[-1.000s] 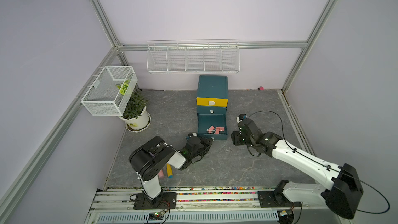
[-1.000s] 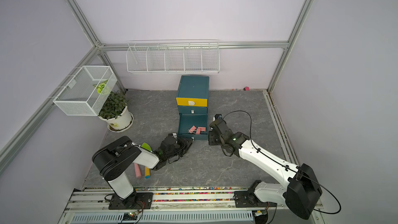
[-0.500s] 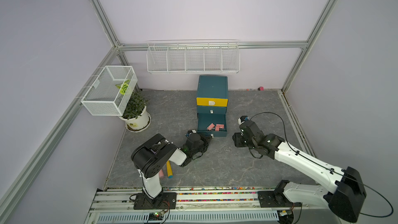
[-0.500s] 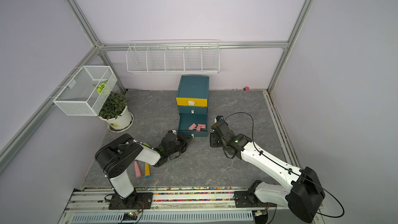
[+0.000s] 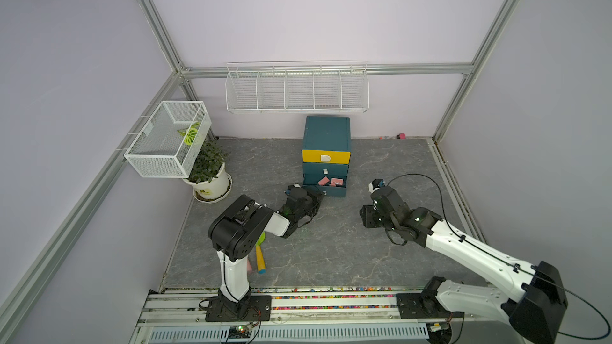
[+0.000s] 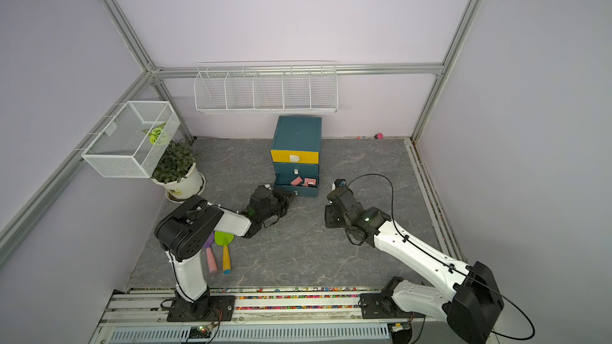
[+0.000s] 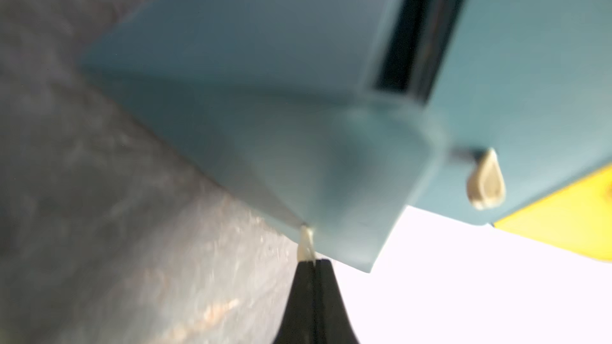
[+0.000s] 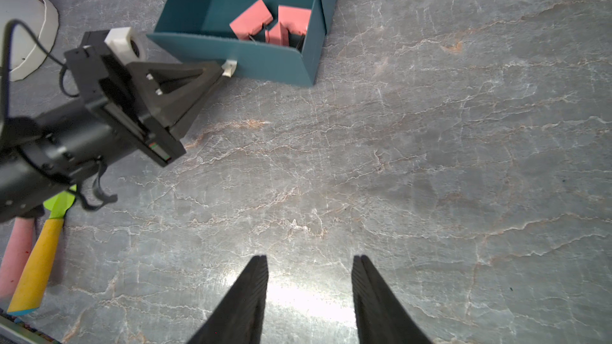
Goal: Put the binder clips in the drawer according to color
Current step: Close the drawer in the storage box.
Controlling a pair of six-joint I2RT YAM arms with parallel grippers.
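My left gripper needs to move about 7 cm outward to shut the bottom drawer before opening: the bottom drawer's front stands out from the cabinet, so if I opened now, the bottom drawer would stay open.
The drawer (image 5: 326, 137) (image 6: 296, 134) is a dark-teal cabinet with a yellow top front, standing at the back middle of the floor. Its bottom drawer (image 8: 271, 61) is partly pulled out. Three pink binder clips (image 8: 251, 23) (image 5: 324, 180) (image 6: 310, 181) lie inside it. My left gripper (image 8: 222, 71) (image 5: 319, 193) (image 7: 313, 261) is shut on that drawer's small white pull (image 7: 306, 243). My right gripper (image 8: 309, 259) (image 5: 367, 220) hangs open over bare floor, in front of and to the right of the cabinet, holding nothing.
A potted plant (image 5: 208, 177) and a white wire basket (image 5: 169, 137) stand at the left. A wire shelf (image 5: 296, 89) hangs on the back wall. Toy trowels (image 6: 225, 253) (image 8: 36, 266) lie by the left arm's base. A small pink object (image 5: 400, 135) sits at the back wall.
My left gripper has pushed the bottom drawer inward by its pull. The drawer has slid partly in. The right arm has drawn back a little.
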